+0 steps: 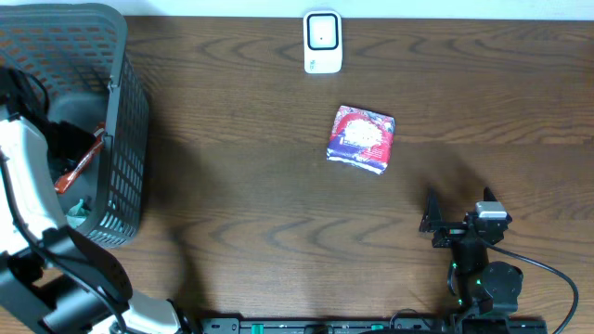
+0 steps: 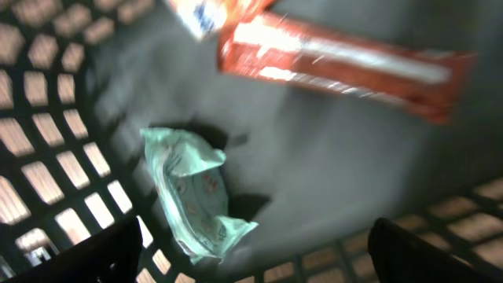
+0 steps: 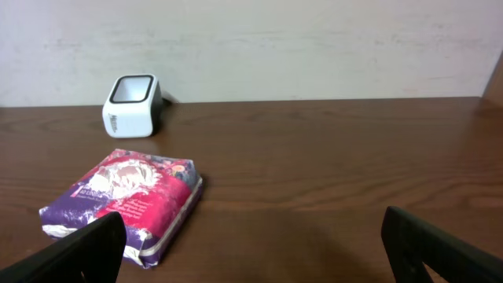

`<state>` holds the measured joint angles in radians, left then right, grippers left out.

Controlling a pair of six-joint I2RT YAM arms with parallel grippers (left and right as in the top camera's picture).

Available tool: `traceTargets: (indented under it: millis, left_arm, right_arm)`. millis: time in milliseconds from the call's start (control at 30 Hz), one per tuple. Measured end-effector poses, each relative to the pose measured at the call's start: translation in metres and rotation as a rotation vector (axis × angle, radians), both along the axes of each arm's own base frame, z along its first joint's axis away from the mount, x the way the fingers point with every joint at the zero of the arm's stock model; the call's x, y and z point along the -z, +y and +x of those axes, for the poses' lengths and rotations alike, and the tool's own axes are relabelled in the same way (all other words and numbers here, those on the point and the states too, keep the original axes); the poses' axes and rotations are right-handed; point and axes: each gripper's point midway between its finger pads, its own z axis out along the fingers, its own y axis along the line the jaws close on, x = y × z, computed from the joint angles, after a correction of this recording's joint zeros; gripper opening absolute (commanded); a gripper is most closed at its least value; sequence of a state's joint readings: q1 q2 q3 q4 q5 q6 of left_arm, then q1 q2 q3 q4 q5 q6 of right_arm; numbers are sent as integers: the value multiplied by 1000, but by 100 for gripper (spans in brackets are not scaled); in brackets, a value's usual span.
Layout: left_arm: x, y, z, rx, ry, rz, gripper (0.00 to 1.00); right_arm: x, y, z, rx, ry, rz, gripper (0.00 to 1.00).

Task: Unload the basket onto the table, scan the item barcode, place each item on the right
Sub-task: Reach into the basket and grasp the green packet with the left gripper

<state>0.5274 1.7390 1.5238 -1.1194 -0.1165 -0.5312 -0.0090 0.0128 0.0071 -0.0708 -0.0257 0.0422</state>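
My left gripper grabs the crumpled mint-green packet by its end nearest the gripper next. This leaves the packet's far portion uncovered to scan its barcode.
The white barcode scanner stands at the table's far edge, and the right wrist view shows the scanner too. A purple and pink packet lies flat on the table in front of it. My right gripper is open and empty, low over the table, with the packet just ahead of its left finger. My left gripper is down inside the basket, open, holding nothing. A crumpled mint-green packet lies on the basket floor close to its left finger. A long red packet lies beyond.
The dark mesh basket fills the table's left end, with my left arm reaching into it. Another orange and white packet shows at the top of the left wrist view. Bare wood lies between the basket and the purple packet.
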Motion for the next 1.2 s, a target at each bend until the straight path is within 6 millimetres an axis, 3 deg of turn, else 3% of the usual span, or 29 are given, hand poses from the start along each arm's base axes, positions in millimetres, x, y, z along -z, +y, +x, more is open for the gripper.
traceTargets:
  millis: [267, 567, 633, 700, 767, 800, 1000, 1067, 1200]
  left_arm:
    - [49, -8, -21, -73, 124, -59, 99]
    - [94, -14, -50, -142, 205, -41, 98]
    - [101, -16, -55, -149, 214, -39, 76]
    - [105, -16, -58, -157, 218, -33, 40]
    - [106, -14, -58, -151, 219, -25, 13]
    - [106, -14, -57, -148, 217, -22, 8]
    - [96, -13, -57, -121, 235, -26, 7]
    - [83, -11, -52, -118, 229, -28, 7]
    - [37, 0, -20, -119, 91, -3, 7]
  right_arm:
    - [0, 0, 0, 0, 0, 0, 99]
    - [0, 0, 0, 0, 0, 0, 99]
    - [0, 0, 0, 0, 0, 0, 99]
    - [0, 0, 0, 0, 0, 0, 99]
    - [0, 0, 0, 0, 0, 0, 99]
    - [0, 0, 0, 0, 0, 0, 99]
    - [0, 0, 0, 0, 0, 0, 99]
    - [0, 0, 0, 0, 0, 0, 99]
    - [0, 0, 0, 0, 0, 0, 99]
